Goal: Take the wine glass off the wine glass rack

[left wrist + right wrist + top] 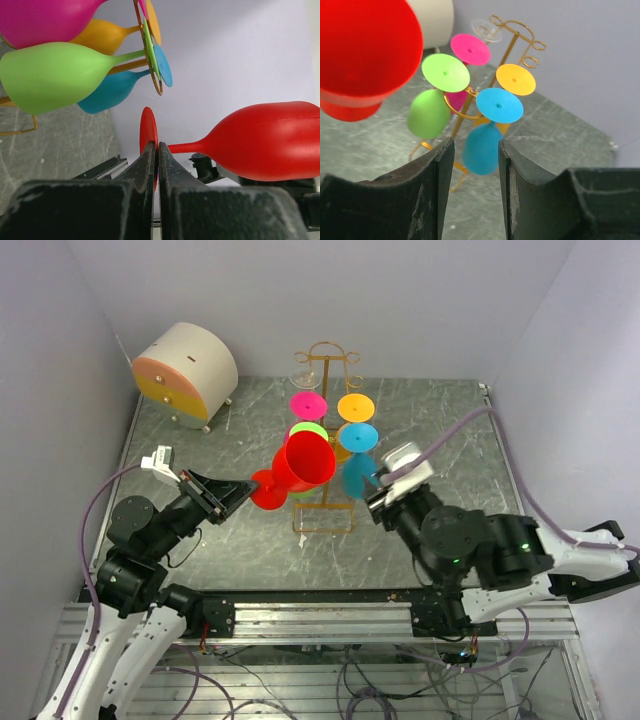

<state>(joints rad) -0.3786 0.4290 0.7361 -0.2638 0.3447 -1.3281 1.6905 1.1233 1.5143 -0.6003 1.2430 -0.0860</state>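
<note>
The red wine glass's rim is outside my open fingers in the right wrist view, so my right gripper isn't ready to close on the glass's rim and needs to move about 8 cm to the left and about 3 cm outward first.
The red wine glass hangs in the air in front of the golden wine glass rack, tipped on its side and clear of the wire arms. My left gripper is shut on the rim of its round foot. In the left wrist view the fingers pinch the red disc, and the stem and bowl reach to the right. My right gripper stands open just right of the rack's base with nothing between its fingers. In the right wrist view the red bowl fills the upper left, outside the open jaws.
Still hanging on the rack are a green glass, a pink one, an orange one, a blue one and a clear one. A cream round drawer box stands at the back left. Walls close in on three sides.
</note>
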